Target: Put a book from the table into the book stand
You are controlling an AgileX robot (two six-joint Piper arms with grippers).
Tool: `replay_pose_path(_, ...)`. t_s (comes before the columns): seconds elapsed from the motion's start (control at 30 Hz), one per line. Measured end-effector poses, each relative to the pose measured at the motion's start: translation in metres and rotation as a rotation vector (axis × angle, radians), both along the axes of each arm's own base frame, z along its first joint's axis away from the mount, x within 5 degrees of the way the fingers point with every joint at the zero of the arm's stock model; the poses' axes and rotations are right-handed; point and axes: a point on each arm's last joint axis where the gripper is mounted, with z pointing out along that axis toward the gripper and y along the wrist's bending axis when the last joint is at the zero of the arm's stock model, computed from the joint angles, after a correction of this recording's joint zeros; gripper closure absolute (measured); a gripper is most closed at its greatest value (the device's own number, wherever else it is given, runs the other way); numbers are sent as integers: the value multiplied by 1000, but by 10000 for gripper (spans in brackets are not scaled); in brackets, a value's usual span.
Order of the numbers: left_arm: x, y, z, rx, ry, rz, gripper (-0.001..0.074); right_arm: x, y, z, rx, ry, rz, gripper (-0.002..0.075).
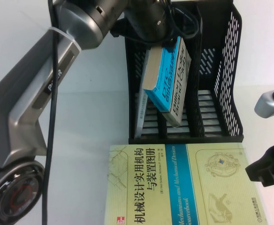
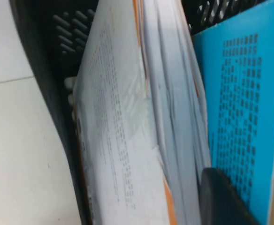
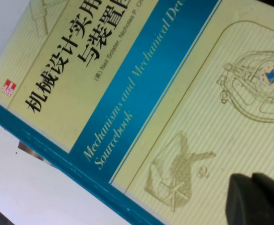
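The book's lower end is down inside the stand's middle slot, over its slats, so the book would stay in the stand and the left gripper should open now.
My left gripper [image 1: 161,29] is shut on the top of the blue and grey book [image 1: 167,79], which hangs tilted inside the black book stand [image 1: 227,70]. The book's lower corner is down near the slatted base; I cannot tell whether it touches. In the left wrist view one dark finger [image 2: 221,201] presses the book's blue cover [image 2: 240,117]. A thin white-grey book with orange marks [image 2: 118,140] stands in the leftmost slot beside it and also shows in the high view [image 1: 139,110]. My right gripper [image 1: 267,169] is shut and empty at the right edge.
A large pale yellow-green book with a blue band [image 1: 174,187] lies flat on the white table [image 1: 95,108] in front of the stand. In the right wrist view the shut fingers [image 3: 254,199] hover over its cover [image 3: 141,93]. The stand's right slots hold nothing.
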Motion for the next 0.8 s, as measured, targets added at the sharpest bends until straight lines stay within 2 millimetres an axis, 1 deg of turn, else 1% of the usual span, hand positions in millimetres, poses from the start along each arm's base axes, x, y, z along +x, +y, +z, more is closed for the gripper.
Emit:
replay_pose_path(0.1, 1, -1, -1, 8, -8, -13, 547, -1, 0, -1, -8, 6, 5, 729)
replay_pose_path(0.13, 1, -2, -1, 10, -13, -14, 531, -1, -1, -1, -11, 10, 8, 729)
replay_pose_path(0.27, 5, 1, 0, 41, -54, 8, 419, -2, -1, -1, -19, 18, 14, 729)
replay_pose_path(0.33, 9, 3, -4, 68, -61, 31, 360, -2, -1, -1, -21, 19, 15, 729)
replay_pose_path(0.4, 13, 5, -8, 89, -63, 58, 323, -2, -1, -1, -21, 19, 15, 729)
replay_pose_path(0.5, 14, 8, -9, 121, -69, 80, 299, -2, -1, -1, -22, 19, 15, 729)
replay_pose_path(0.6, 15, 9, -9, 134, -76, 87, 293, -2, -1, -1, -22, 19, 15, 729)
replay_pose_path(0.67, 12, 10, -4, 129, -81, 74, 302, -2, -1, -1, -22, 14, 13, 729)
replay_pose_path(0.7, 9, 11, 0, 121, -81, 61, 321, -1, -1, -1, -23, 9, 12, 729)
replay_pose_path(0.73, 5, 13, 6, 117, -91, 46, 358, -1, -2, -1, -25, 0, 10, 729)
replay_pose_path(0.77, 1, 15, 13, 113, -105, 33, 400, 0, -2, 0, -26, -12, 7, 729)
replay_pose_path(0.8, -6, 19, 24, 105, -126, 21, 468, 0, -3, 1, -32, -28, 5, 729)
